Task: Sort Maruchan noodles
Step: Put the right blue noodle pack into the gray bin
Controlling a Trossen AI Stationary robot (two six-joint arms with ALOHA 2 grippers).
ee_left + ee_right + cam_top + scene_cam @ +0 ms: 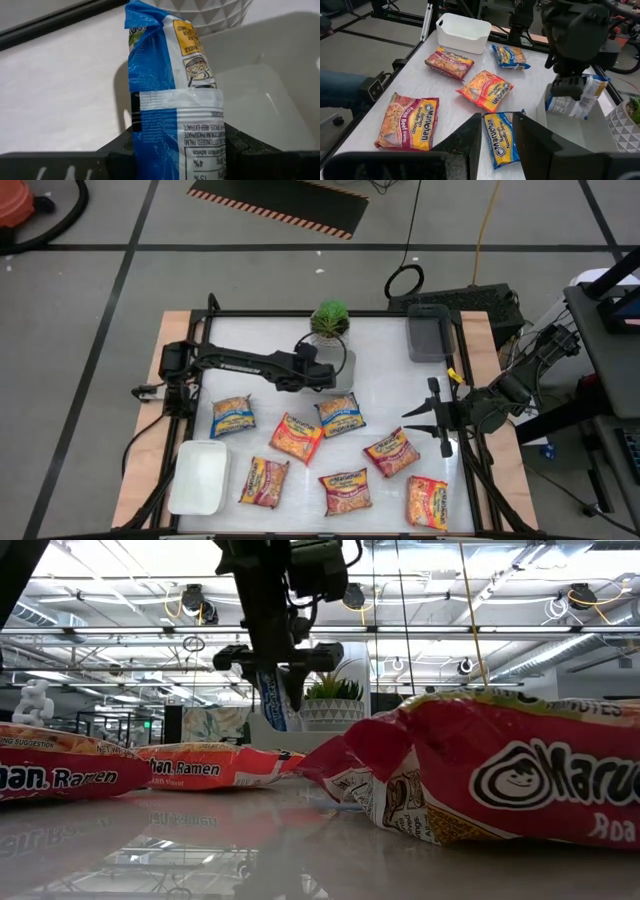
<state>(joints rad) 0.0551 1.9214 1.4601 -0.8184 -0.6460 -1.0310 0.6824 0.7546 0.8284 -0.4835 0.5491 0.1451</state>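
The packet's lower end (165, 30) reaches in at the pale tray's rim (225, 65) in the left wrist view, so my left gripper releases the packet next.
My left gripper (333, 373) hangs over a pale tray (555, 127) beside the potted plant (330, 322) and is shut on a blue-white noodle packet (581, 99). Several other Maruchan packets lie flat on the table's near half: two blue-white (232, 417) (340, 415), one orange (296, 437), and red and pink ones (390, 452) (263, 480). My right gripper (418, 417) waits open above the table's right side, with nothing between its fingers (465, 145). My left gripper pinches the blue-white packet between its two fingers near the end that bears the nutrition print (200, 150). The fingers slant downward from the table's left side. The packet hangs below the fingers (272, 700), lifted clear over the pale tray.
A white tray (198, 477) stands at the near left and a grey tray (428, 335) at the far right. The plant's white pot (200, 12) is close behind the held packet. Black frame rails (465, 380) run along the table's edges.
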